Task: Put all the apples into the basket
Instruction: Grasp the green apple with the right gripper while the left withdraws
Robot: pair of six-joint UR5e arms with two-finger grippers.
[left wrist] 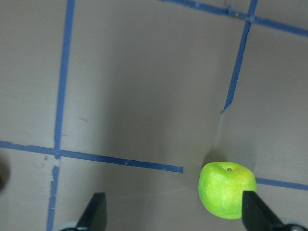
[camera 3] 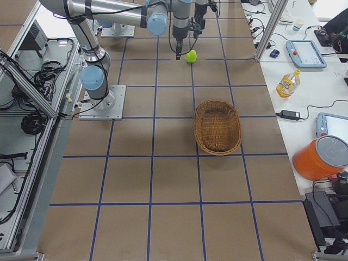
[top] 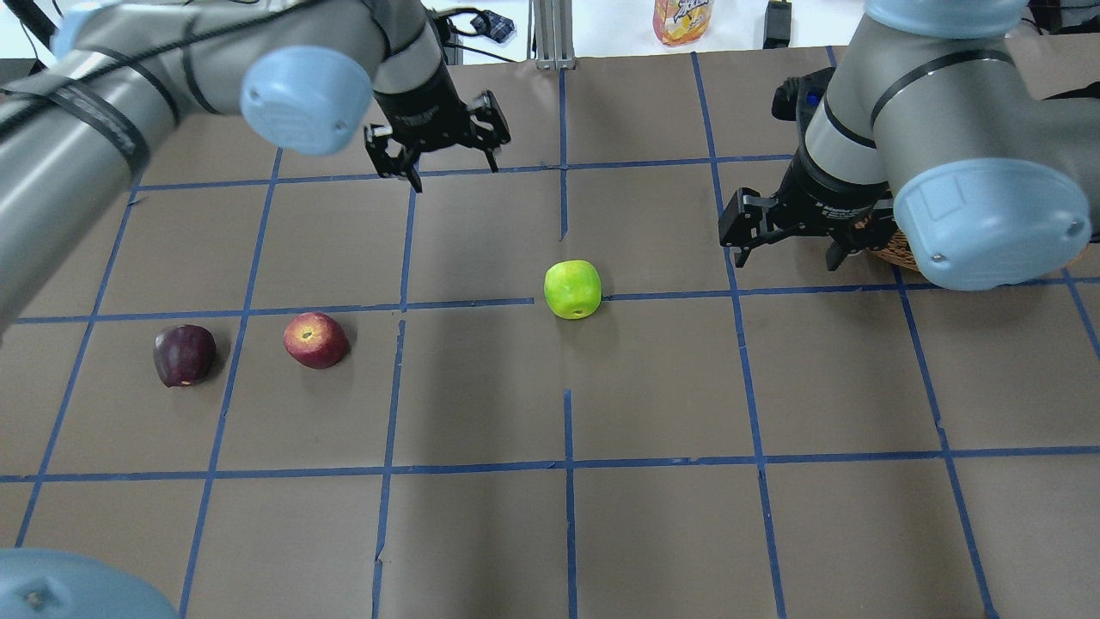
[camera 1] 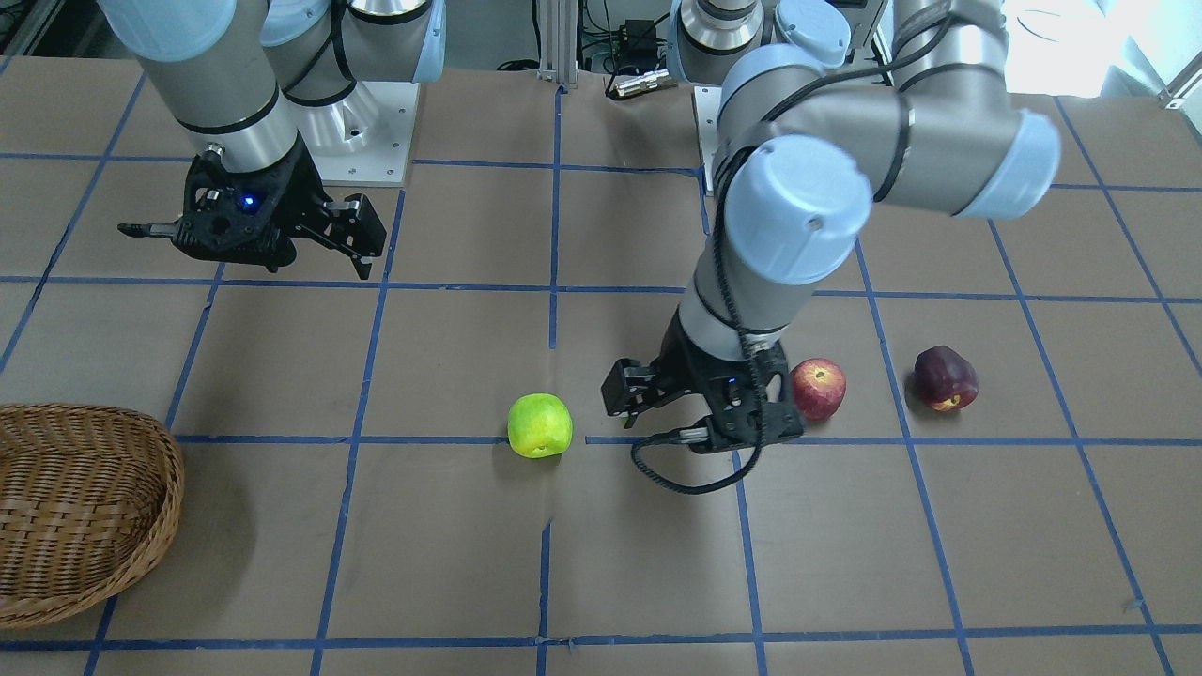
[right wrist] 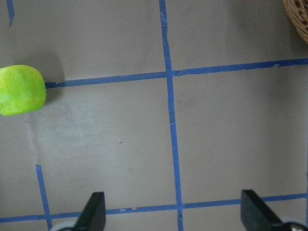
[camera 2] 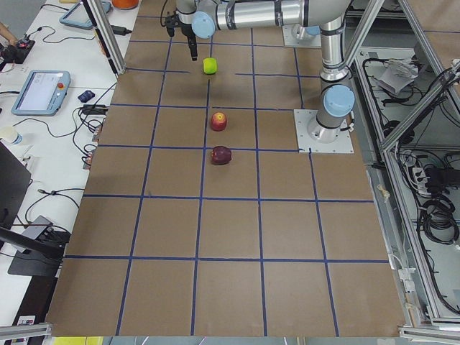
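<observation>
The right gripper grabs the yellow-green apple by its plump middle point(camera 1: 540, 427) next, to put it into the wicker basket point(camera 1: 84, 507).
The yellow-green apple point(camera 1: 540, 424) point(top: 572, 289) lies mid-table. The red apple point(camera 1: 818, 388) point(top: 315, 340) and the maroon apple point(camera 1: 946, 377) point(top: 184, 354) lie side by side on the robot's left. The wicker basket point(camera 1: 84, 507) point(camera 3: 217, 126) sits empty on the robot's right, mostly hidden behind the right arm in the overhead view point(top: 898, 249). My left gripper point(camera 1: 631, 404) point(top: 455, 168) point(left wrist: 175, 216) is open and empty above the table, with the green apple point(left wrist: 227, 190) by one finger. My right gripper point(camera 1: 352, 244) point(top: 789, 256) point(right wrist: 173, 216) is open and empty between the green apple point(right wrist: 19, 90) and the basket point(right wrist: 296, 12).
The table is brown paper with a blue tape grid. Both arm bases point(camera 1: 362, 122) stand at the robot's edge. An orange drink bottle point(top: 683, 19) and a power brick point(top: 778, 21) lie beyond the far edge. Side benches hold tablets point(camera 3: 307, 51) and cables.
</observation>
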